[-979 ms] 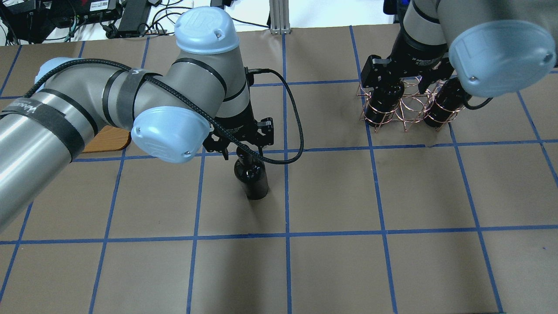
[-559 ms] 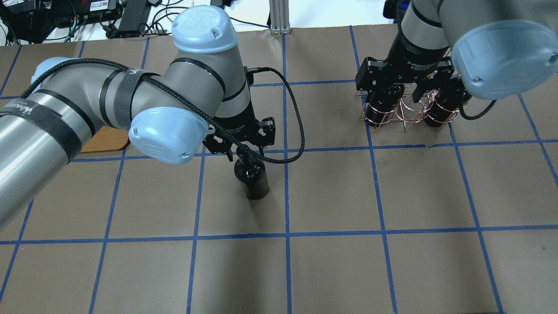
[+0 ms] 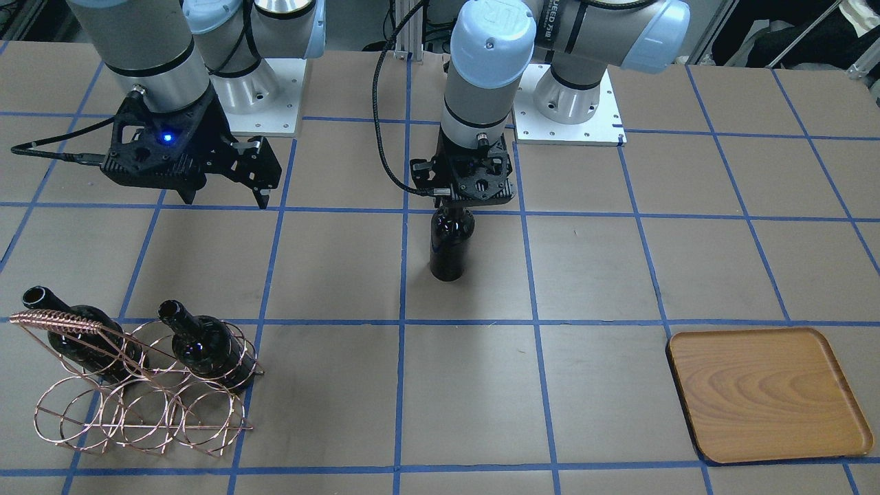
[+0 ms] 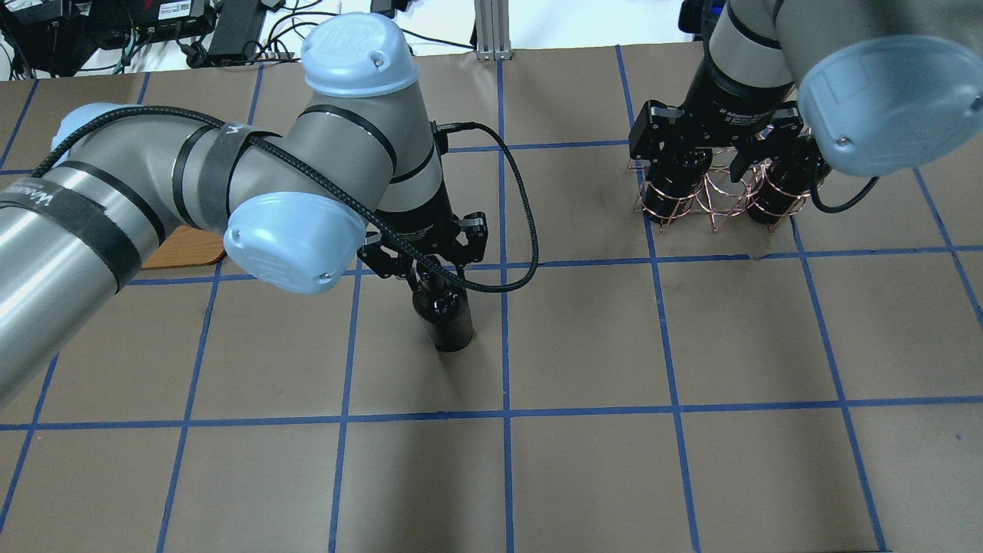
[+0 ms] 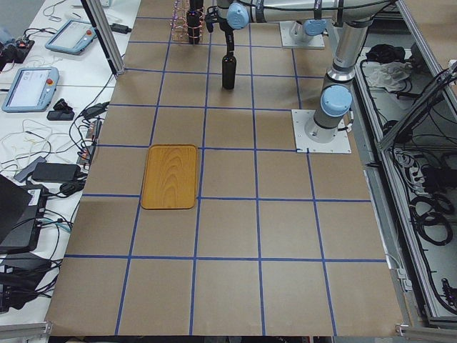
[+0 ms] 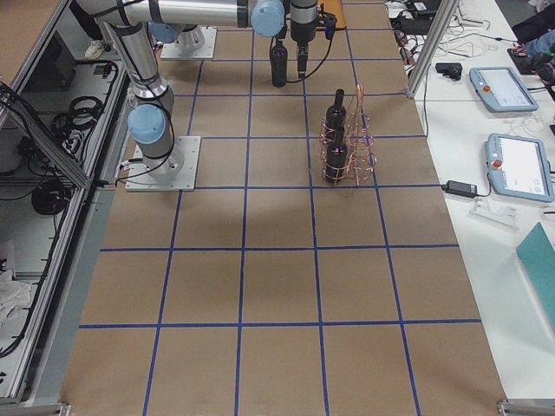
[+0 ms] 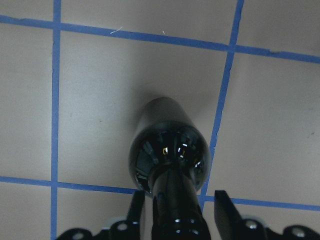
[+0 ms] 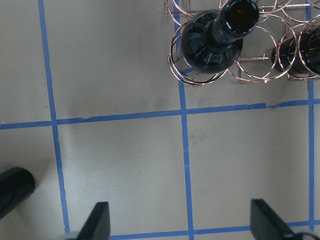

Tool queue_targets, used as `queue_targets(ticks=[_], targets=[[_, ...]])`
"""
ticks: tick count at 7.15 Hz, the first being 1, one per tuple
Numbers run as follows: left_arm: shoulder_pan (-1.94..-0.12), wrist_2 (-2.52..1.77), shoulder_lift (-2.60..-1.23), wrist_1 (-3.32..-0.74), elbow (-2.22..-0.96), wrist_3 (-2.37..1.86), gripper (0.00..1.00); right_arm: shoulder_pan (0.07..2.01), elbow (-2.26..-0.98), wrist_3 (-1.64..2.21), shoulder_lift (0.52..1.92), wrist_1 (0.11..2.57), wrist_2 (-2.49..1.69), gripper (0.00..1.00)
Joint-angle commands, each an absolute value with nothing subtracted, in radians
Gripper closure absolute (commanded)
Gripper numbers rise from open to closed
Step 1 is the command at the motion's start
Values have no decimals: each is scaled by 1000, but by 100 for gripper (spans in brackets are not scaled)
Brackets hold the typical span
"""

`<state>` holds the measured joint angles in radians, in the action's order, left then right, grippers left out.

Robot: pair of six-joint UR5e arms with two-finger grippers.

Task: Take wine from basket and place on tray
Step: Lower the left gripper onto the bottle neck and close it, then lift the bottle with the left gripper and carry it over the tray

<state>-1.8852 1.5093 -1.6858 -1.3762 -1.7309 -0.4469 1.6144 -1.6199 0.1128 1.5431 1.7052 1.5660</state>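
Note:
The left gripper needs to place the near-black bottle on the tray, so next it should take hold of the bottle by its neck [image 7: 175, 195].
One wine bottle [image 3: 450, 244] stands upright on the table's middle; it also shows in the overhead view [image 4: 445, 311]. My left gripper [image 7: 176, 210] straddles its neck from above, jaws open with a small gap on each side. The copper wire basket [image 3: 137, 405] holds two more bottles, one [image 3: 75, 337] beside the other [image 3: 206, 347]. My right gripper [image 8: 182, 222] is wide open and empty, hovering beside the basket [image 8: 240, 75]. The wooden tray [image 3: 763, 395] lies empty far from the basket, on my left side.
The table is brown paper with a grid of blue tape lines. The left arm's black cable [image 4: 522, 230] loops beside the standing bottle. The arm bases stand on white plates [image 3: 570, 117] at the robot's edge. The left arm hides most of the tray [image 4: 188, 247] in the overhead view.
My left gripper has begun to close around the standing bottle's neck. My right gripper has shifted a little over the basket. The bottles have not moved.

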Motion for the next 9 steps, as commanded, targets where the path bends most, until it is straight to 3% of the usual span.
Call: queue_targets(ticks=[1,2,4,6,9], targets=[[-1885,1508,-1681,-1376,-1738,-446,75,1614,-1620,104,1543,1709,1566,0],[-1885,1514,-1681,-1376,-1740,-434,100,1612,-1620,103,1543,1712,1568,0],[-1881,1523,-1671,-1370,-1721,-426,100,1612,-1620,101,1543,1717,1571,0],[-1833,1594,-1657,-1425,-1608,-341,100,1612,-1620,104,1543,1717,1571,0],[-1540,1563,-1657,-1541,-1444,81,100,1612,-1620,103,1543,1721,1571,0]])
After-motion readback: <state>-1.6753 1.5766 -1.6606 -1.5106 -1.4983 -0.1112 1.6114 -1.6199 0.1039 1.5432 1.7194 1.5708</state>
